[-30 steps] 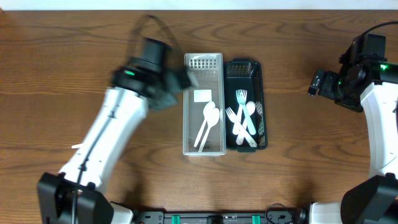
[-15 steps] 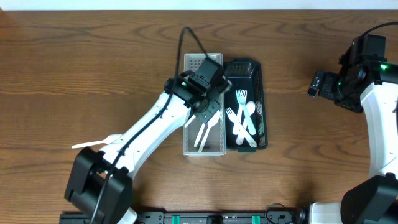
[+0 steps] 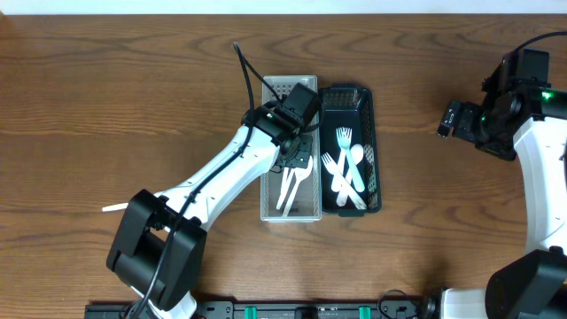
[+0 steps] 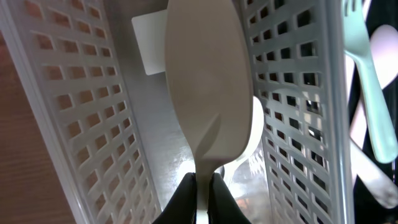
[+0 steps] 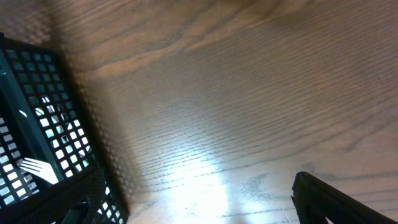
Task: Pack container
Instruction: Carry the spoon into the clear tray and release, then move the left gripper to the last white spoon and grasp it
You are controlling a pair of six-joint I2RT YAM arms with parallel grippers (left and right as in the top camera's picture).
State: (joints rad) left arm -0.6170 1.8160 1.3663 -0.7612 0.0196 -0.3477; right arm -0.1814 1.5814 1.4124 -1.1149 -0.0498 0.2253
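The spoon hangs wholly between the white basket's sides, above the basket's bottom. It would land inside, so my left gripper opens next.
A clear white lattice basket (image 3: 268,190) stands mid-table with white spoons (image 3: 285,188) lying in it. A dark green basket (image 3: 375,151) touches its right side and holds teal and white forks and spoons (image 3: 345,168). My left gripper (image 3: 299,149) is over the white basket's middle, reaching down into it. In the left wrist view it (image 4: 202,193) is shut on the handle of a white spoon (image 4: 208,87), whose bowl hangs between the basket's walls (image 4: 81,112). My right gripper (image 3: 449,118) hovers over bare table to the right, open and empty.
One white utensil (image 3: 115,208) lies on the wood at the left, partly under my left arm. The right wrist view shows the dark basket's corner (image 5: 37,124) at the left and one finger (image 5: 323,202) at the lower right.
My left arm swung right from beside the white basket to over it and lowered the spoon inside. The right arm has not moved.
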